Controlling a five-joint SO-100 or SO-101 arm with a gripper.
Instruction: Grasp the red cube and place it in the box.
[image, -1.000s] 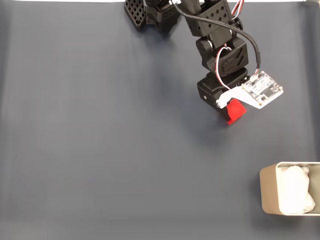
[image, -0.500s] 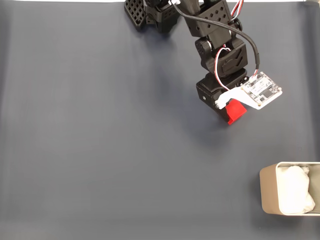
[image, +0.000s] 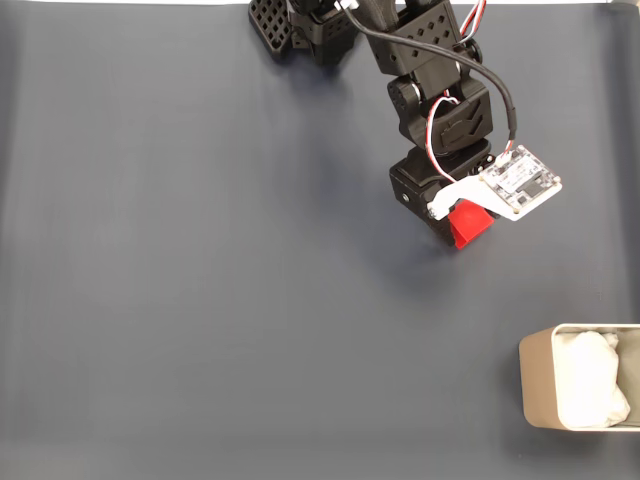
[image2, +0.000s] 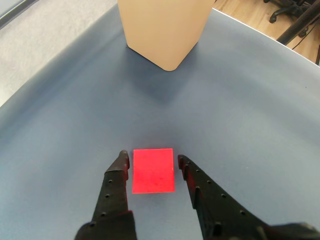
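Note:
The red cube (image: 470, 223) needs to be placed in the beige box, so my gripper will next grab the cube by its opposite sides.
The red cube (image2: 153, 170) lies on the dark blue-grey mat, directly between my two black fingers (image2: 119, 172). In the wrist view my gripper (image2: 152, 159) is open around it, with a thin gap on each side. From the fixed view the cube (image: 470, 223) peeks out under the gripper (image: 455, 232) and its white camera board. The beige box (image: 535, 385) with white lining stands at the lower right edge of the fixed view, well apart from the cube. Its rounded corner (image2: 165, 30) rises at the top of the wrist view, beyond the cube.
The arm's black base (image: 310, 25) stands at the top middle of the fixed view. In the wrist view, pale floor and chair legs (image2: 292, 20) lie past the mat's curved edge.
The gripper head has shifted very slightly up and to the left in the fixed view. The cube stays in almost the same spot.

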